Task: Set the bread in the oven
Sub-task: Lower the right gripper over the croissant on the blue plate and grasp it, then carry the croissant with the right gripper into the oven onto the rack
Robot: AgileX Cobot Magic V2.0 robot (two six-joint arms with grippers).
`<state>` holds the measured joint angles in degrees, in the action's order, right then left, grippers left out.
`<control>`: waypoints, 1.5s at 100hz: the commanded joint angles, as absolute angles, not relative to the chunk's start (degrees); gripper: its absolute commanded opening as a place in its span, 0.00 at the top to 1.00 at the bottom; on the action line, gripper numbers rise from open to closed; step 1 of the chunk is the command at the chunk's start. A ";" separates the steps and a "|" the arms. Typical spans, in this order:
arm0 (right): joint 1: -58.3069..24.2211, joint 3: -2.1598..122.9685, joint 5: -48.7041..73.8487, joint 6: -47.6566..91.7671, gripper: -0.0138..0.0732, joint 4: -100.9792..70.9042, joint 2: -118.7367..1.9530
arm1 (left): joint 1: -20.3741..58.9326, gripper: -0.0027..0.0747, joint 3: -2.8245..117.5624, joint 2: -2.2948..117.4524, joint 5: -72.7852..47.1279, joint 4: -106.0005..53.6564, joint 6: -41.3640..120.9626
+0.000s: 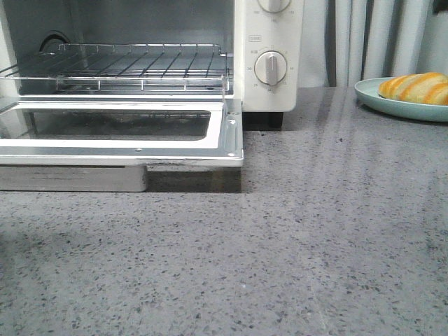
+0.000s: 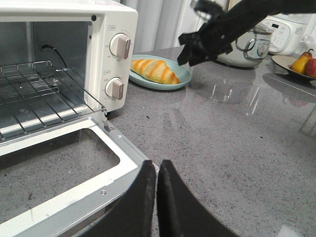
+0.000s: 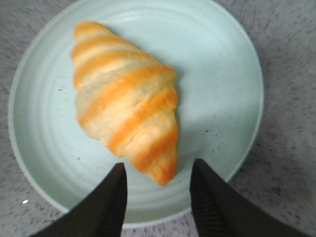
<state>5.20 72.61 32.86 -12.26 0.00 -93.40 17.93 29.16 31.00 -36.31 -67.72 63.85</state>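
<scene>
The robot's right gripper needs to come down before it closes on the bread, because its fingers are high above the bread's near end (image 3: 161, 165), over the teal plate.
The bread (image 3: 126, 106), golden-orange with cream stripes, lies on a round pale teal plate (image 3: 217, 64). It also shows at the far right of the front view (image 1: 414, 88) and in the left wrist view (image 2: 154, 70). My right gripper (image 3: 158, 170) is open above the plate, its fingers on either side of the bread's near tip, not touching it. The right arm shows in the left wrist view (image 2: 217, 32). The cream-white oven (image 1: 269, 56) stands at the left with its door (image 1: 119, 133) folded down and its wire rack (image 1: 126, 66) bare. My left gripper (image 2: 156, 168) is shut and empty near the door's corner.
The grey speckled counter (image 1: 294, 238) stretches in front of the oven. In the left wrist view a white rice cooker (image 2: 249, 47) and a plate of fruit (image 2: 301, 64) stand beyond the bread's plate. Curtains hang behind.
</scene>
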 commanded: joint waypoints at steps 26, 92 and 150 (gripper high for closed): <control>5.33 74.74 26.97 -11.33 0.56 0.00 -99.45 | 18.28 0.99 30.59 31.14 -36.37 -72.90 63.19; -15.02 74.83 25.98 -1.48 0.92 -0.81 -69.90 | 18.28 0.99 30.59 31.14 -38.20 -72.90 61.83; -45.33 74.97 13.62 -1.48 0.92 -2.28 -84.51 | 18.28 0.99 30.81 31.14 -39.43 -72.90 62.17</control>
<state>-46.29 73.12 22.82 -2.07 -1.75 -83.35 17.93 29.16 31.00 -38.93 -69.71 62.38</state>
